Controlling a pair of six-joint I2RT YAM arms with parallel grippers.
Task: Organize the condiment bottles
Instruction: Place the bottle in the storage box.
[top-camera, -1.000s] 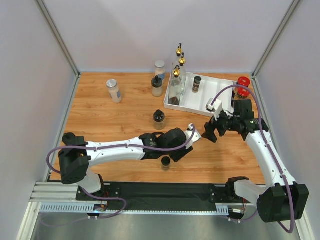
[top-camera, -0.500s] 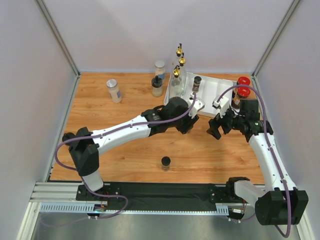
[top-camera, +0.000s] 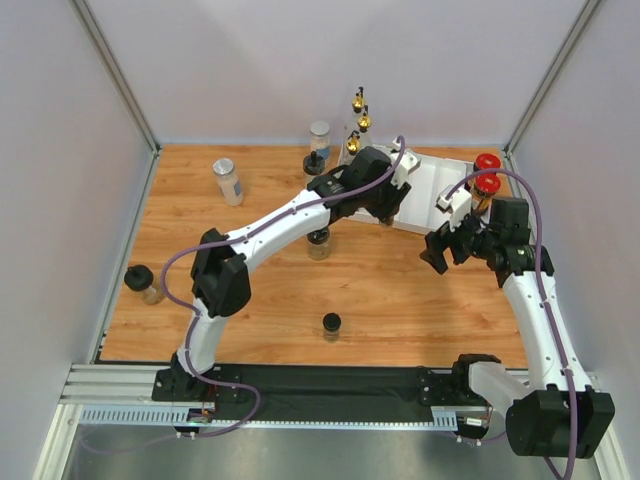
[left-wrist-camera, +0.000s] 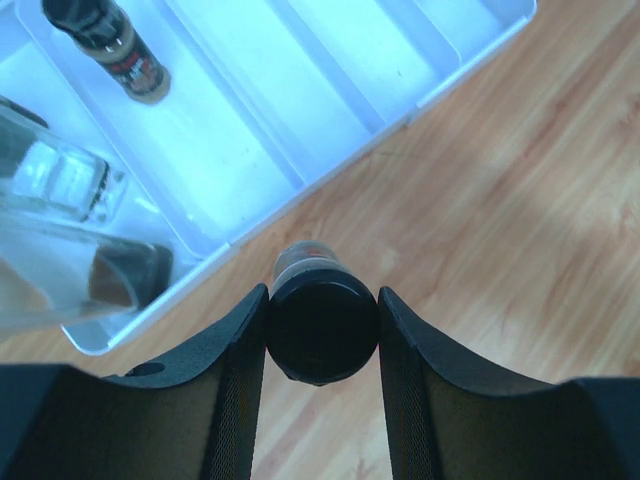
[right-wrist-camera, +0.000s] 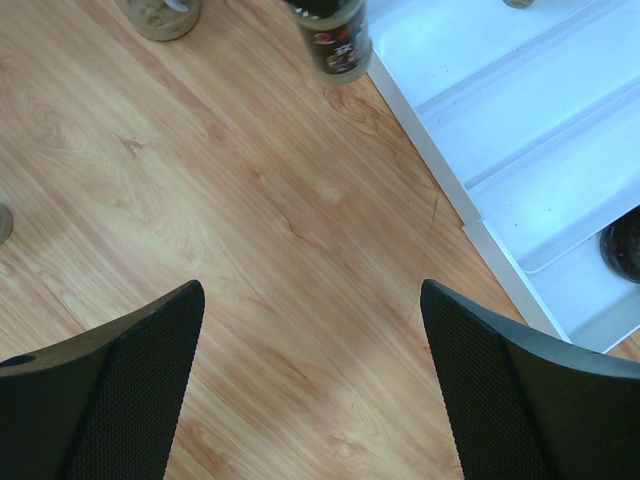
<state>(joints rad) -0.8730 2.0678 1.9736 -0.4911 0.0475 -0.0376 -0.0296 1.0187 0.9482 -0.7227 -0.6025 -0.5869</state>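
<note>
My left gripper holds the jar short of the white tray's near edge, and the jar would drop onto wood. It needs to move the jar toward the tray before it releases.
My left gripper (left-wrist-camera: 322, 292) is shut on the black cap of a small spice jar (left-wrist-camera: 318, 318). The jar hangs over the wood just outside the white tray's near edge (left-wrist-camera: 262, 232). In the tray lie a black-capped spice jar (left-wrist-camera: 112, 48) and a clear glass bottle (left-wrist-camera: 62, 195). My right gripper (right-wrist-camera: 312, 285) is open and empty over bare wood, right of the left one (top-camera: 437, 252). Gold-spouted bottles (top-camera: 357, 101) stand at the back. Two red-lidded jars (top-camera: 487, 163) are at the tray's right end.
Loose on the wood are a silver-lidded jar (top-camera: 228, 181), another (top-camera: 319, 134), a black-capped jar (top-camera: 319, 240), a small one (top-camera: 331, 323) near the front, and one (top-camera: 140, 282) at the left edge. Grey walls close in three sides.
The left arm has swung from the front middle out to the tray's near edge, carrying the spice jar. The right gripper has drawn back slightly to the right, still open.
</note>
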